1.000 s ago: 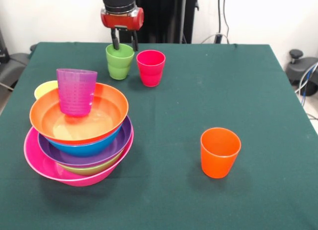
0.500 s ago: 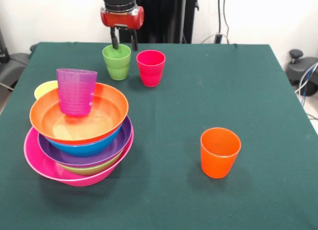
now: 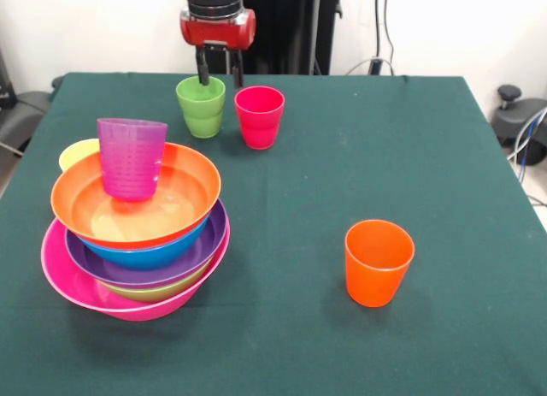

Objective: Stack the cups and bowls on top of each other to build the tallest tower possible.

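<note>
The red cup (image 3: pixel 259 116) is standing close against the side of the green cup, so my gripper needs to grab the green cup by its open rim (image 3: pixel 203 78) next.
The tower stands at the left: a pink bowl (image 3: pixel 56 274) at the bottom, then green, purple (image 3: pixel 85 263) and blue bowls, with an orange bowl (image 3: pixel 188 175) on top. A purple cup (image 3: pixel 131 156) stands upright in the orange bowl. A yellow cup (image 3: pixel 75 154) peeks out behind the tower. A green cup (image 3: pixel 202 107) and a red cup (image 3: pixel 259 116) stand side by side at the far middle. An orange cup (image 3: pixel 379 262) stands alone at the near right. My gripper (image 3: pixel 220 78) hangs open with its left finger over the green cup's mouth, holding nothing.
The dark green cloth covers the table (image 3: pixel 385 139). Cables and a grey base (image 3: pixel 517 114) lie beyond the right edge.
The green cup has slid slightly to the picture's left. My gripper has since moved a little right and up, off the cup.
</note>
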`<state>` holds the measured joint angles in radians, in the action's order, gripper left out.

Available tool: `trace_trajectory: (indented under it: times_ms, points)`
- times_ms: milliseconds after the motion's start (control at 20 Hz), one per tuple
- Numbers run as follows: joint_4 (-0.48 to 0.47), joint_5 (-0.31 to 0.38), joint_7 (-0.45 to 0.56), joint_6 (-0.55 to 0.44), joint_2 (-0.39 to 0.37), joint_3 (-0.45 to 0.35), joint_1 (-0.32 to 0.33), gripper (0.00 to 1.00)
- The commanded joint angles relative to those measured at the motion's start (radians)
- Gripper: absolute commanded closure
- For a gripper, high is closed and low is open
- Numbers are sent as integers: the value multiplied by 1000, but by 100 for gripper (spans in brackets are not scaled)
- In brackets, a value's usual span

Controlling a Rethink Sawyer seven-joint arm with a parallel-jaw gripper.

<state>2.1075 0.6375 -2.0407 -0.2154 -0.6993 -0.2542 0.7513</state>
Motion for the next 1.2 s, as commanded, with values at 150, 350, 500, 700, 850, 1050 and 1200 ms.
trace_trajectory:
  times_ms: [150,350,500,700,850,1050,1200]
  points:
    - [-100,9,-28,-9,51,-19,-18,0]
    - [-119,33,-20,15,88,-12,-6,0]
    - [-177,64,-30,79,185,11,-13,0]
    - [-206,80,-38,115,228,39,-25,0]
    - [-226,82,-48,136,251,67,-50,0]
    - [-242,80,-37,153,276,80,-57,0]
    - [-237,71,-31,149,267,89,-66,0]
